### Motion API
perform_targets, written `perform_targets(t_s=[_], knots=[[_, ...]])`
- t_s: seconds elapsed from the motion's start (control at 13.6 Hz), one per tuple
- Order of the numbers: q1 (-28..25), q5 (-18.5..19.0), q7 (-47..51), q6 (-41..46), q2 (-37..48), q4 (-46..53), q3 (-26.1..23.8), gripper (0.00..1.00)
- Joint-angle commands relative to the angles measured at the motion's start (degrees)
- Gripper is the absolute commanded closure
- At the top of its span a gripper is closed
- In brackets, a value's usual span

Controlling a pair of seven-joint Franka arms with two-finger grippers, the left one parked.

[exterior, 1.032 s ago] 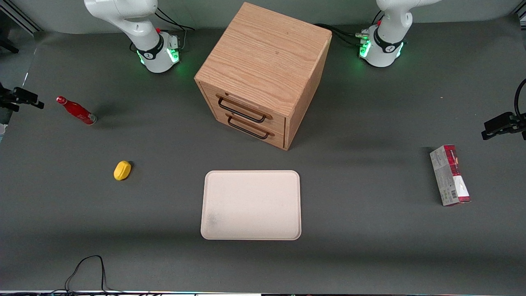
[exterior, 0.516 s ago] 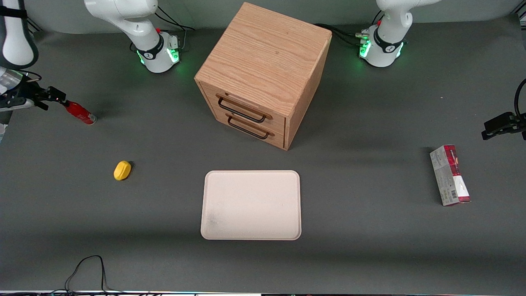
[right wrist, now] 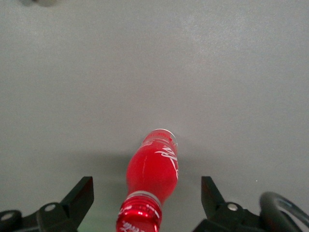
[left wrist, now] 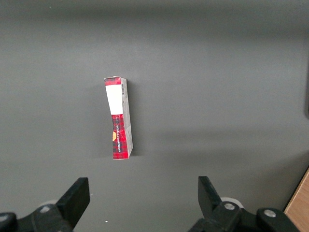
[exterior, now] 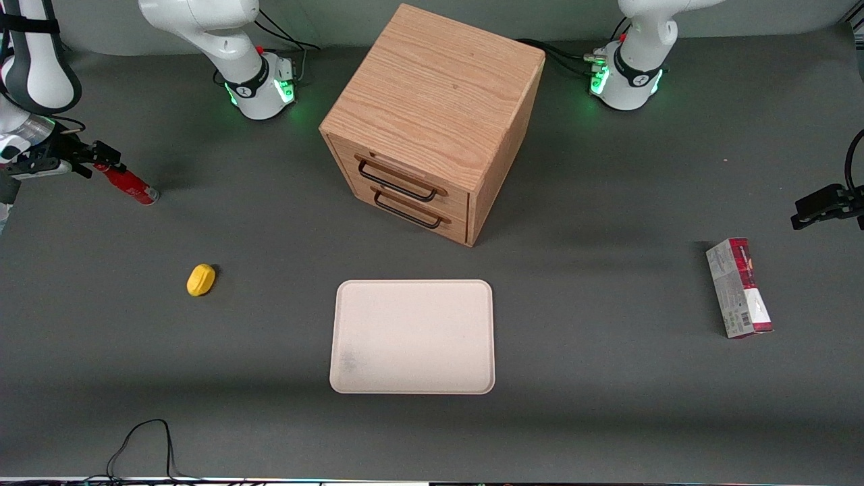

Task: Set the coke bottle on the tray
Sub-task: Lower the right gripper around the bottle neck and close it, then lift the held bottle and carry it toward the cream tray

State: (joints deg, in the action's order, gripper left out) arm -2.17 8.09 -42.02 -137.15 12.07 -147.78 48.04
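Observation:
Next, my gripper grabs the coke bottle by its cap end (exterior: 104, 169) to put it on the cream tray (exterior: 412, 336).
The coke bottle (exterior: 129, 184) is a slim red bottle with a silvery base, lying on the table toward the working arm's end. In the right wrist view the coke bottle (right wrist: 152, 181) lies between the two black fingers, cap end toward the camera. My gripper (exterior: 101, 160) is open over the bottle's cap end, and its fingertips (right wrist: 82, 193) stand wide on either side without touching it. The gripper (right wrist: 147, 195) holds nothing. The cream tray (exterior: 412, 336) lies flat near the front camera, in front of the cabinet's drawers, with nothing on it.
A wooden drawer cabinet (exterior: 432, 121) stands at the table's middle. A small yellow object (exterior: 200, 279) lies between the bottle and the tray. A red-and-grey carton (exterior: 738, 287) lies toward the parked arm's end; the carton (left wrist: 119, 119) shows in the left wrist view too.
My gripper has come in from the table's edge to the bottle's cap end, which it now covers in the front view. The bottle has not moved.

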Motion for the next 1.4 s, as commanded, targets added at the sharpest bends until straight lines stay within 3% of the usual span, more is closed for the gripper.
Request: perform_targets(t_s=[0.0,0.15,0.22,0.29,0.66,0.96,1.18,1.33], knots=[[-0.38,1.23,-0.87,-0.75,1.38,-0.93,0.74,0.26],[-0.38,1.14,-0.69,-0.66,1.21,-0.84,0.74,0.78],[-0.29,1.14,-0.69,-0.66,0.86,-0.76,0.65,0.96],[-0.29,1.23,-0.69,-0.66,0.76,-0.75,0.74,1.00],[-0.64,1.14,3.15,1.09,0.68,1.43,-1.10,1.00],[-0.56,0.61,20.62,11.88,-1.69,12.39,-16.09,1.00],[-0.56,0.00,30.39,26.96,-6.33,29.24,-27.09,1.00],[-0.47,-5.59,35.93,36.30,-11.60,43.56,-33.16,1.00]])
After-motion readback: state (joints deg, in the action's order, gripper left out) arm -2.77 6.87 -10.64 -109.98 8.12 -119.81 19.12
